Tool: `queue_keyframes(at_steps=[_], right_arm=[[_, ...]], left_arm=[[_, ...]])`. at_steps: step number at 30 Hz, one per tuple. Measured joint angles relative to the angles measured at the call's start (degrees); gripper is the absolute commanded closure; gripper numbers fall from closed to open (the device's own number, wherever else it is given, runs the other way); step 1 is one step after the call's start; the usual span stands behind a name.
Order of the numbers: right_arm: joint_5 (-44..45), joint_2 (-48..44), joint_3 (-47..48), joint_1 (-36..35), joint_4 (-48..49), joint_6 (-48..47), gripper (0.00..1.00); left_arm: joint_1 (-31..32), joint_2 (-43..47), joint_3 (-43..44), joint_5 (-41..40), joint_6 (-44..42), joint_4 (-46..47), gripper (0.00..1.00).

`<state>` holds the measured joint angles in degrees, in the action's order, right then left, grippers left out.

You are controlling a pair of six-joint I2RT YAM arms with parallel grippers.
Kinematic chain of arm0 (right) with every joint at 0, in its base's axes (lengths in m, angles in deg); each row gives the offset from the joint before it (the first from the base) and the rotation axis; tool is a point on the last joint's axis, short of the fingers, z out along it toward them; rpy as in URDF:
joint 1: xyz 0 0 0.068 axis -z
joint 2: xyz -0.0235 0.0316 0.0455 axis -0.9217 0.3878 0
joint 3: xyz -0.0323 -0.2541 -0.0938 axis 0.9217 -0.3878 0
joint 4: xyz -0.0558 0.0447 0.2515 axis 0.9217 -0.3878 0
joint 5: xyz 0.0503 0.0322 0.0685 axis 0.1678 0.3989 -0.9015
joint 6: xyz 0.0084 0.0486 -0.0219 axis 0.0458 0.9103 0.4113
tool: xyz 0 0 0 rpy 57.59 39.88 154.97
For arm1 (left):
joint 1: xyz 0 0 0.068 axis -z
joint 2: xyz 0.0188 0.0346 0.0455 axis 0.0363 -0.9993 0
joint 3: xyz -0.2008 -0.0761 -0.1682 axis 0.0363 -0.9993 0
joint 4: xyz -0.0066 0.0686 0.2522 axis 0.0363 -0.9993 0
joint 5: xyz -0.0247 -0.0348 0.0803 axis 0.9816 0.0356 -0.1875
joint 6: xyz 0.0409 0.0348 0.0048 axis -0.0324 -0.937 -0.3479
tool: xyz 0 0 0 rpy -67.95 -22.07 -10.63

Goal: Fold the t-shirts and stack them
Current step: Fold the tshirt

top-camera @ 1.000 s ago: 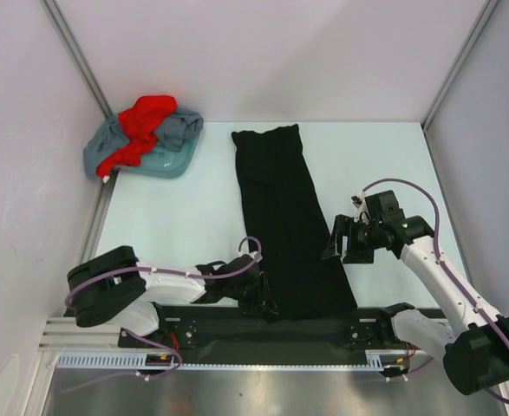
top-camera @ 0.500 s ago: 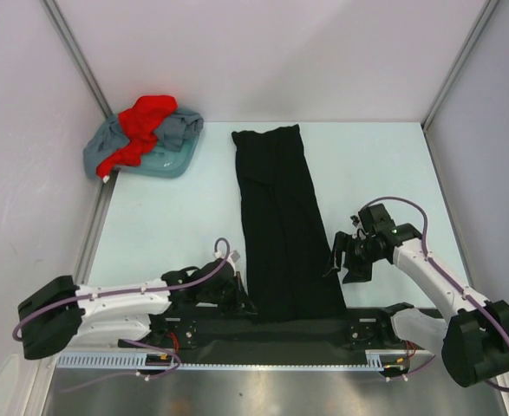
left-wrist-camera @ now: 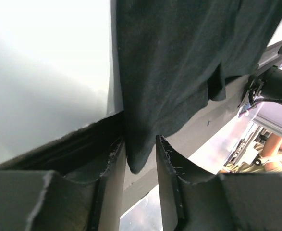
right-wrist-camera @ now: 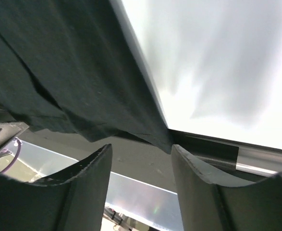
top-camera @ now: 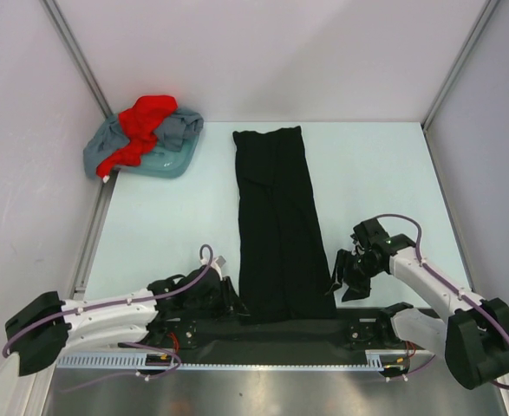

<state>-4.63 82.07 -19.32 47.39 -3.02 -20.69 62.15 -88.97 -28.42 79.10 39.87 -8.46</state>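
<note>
The black t-shirt's near corner hangs between the open fingers, so my left gripper closes next. Closing now would catch the t-shirt.
The black t-shirt [top-camera: 276, 217] lies as a long narrow strip down the middle of the table, its near end hanging over the front edge. My left gripper [top-camera: 234, 300] is at its near left corner. In the left wrist view that gripper [left-wrist-camera: 138, 140] is open, with the black shirt [left-wrist-camera: 179, 62] corner dangling loosely between the fingers. My right gripper [top-camera: 342, 282] is at the near right corner. It [right-wrist-camera: 141, 147] is about half open, the black shirt [right-wrist-camera: 68, 72] edge between its fingers. The red t-shirt [top-camera: 146, 120] lies crumpled on the grey-blue t-shirt [top-camera: 172, 146] at the back left.
A black rail [top-camera: 263, 331] runs along the table's near edge under the shirt's end. White walls with metal posts [top-camera: 76, 61] close in the left, back and right sides. The shirt pile sits against the left wall.
The right gripper has dropped toward the near edge, to the black shirt's near right corner. The shirt's near end has shifted left. The left arm now lies low and stretched out.
</note>
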Motion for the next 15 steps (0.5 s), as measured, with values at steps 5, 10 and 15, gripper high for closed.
queue_keyframes(at_steps=[5,10,15], right_arm=[[0.0,-1.4,-2.9,-0.4,0.0,0.6,0.47],[0.0,-1.4,-4.6,-0.4,0.4,0.7,0.47],[-0.6,-1.0,-7.0,-0.7,2.6,1.0,0.5]], left_arm=[[-0.2,-3.9,0.0,0.5,-0.1,3.0,0.6],[-0.3,-4.9,0.1,0.9,-0.3,4.2,0.62],[-0.3,-4.8,0.1,1.0,-0.4,4.2,0.63]])
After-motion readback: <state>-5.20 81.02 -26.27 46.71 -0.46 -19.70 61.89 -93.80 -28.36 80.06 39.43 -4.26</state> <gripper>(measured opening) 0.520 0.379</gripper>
